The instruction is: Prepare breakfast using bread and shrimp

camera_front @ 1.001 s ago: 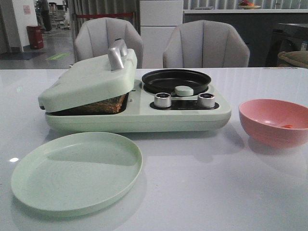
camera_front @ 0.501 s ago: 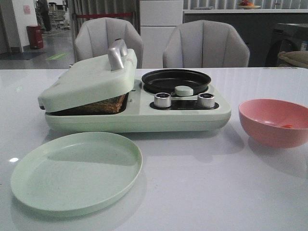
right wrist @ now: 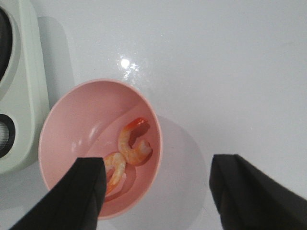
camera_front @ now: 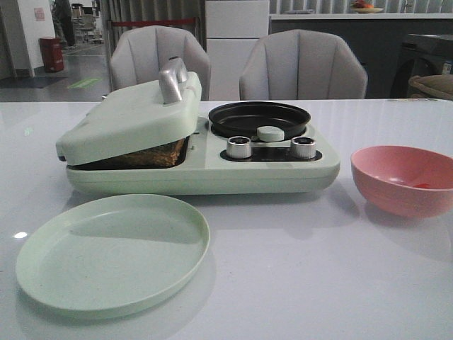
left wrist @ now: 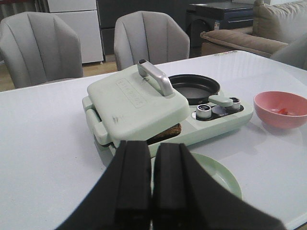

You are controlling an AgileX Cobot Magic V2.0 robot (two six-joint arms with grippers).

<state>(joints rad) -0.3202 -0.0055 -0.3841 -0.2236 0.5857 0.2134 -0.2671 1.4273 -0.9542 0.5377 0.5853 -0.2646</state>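
Note:
The pink bowl is wider than my open fingers, so my right gripper will next pinch the bowl's thin rim (right wrist: 159,165) on the side away from the breakfast maker.
A slice of bread (camera_front: 152,154) with a dark brown crust lies in the pale green breakfast maker (camera_front: 212,170), under its tilted, nearly shut lid (camera_front: 127,117); its edge shows in the left wrist view as bread (left wrist: 165,133). Two orange-pink shrimp (right wrist: 136,143) curl in the pink bowl (right wrist: 72,134); the front view shows only a speck of shrimp (camera_front: 422,185). My right gripper (right wrist: 158,167) hangs open above the bowl's rim with nothing held. My left gripper (left wrist: 152,153) is shut and empty, back from the maker and short of the green plate (left wrist: 220,175). Neither gripper shows in the front view.
A black round pan (camera_front: 259,117) sits on the maker's right half, its pale green handle toward the front, behind two silver knobs (camera_front: 239,146). The green plate (camera_front: 113,251) lies at the front left, the pink bowl (camera_front: 403,180) at the right. Two grey chairs (camera_front: 303,67) stand behind the table.

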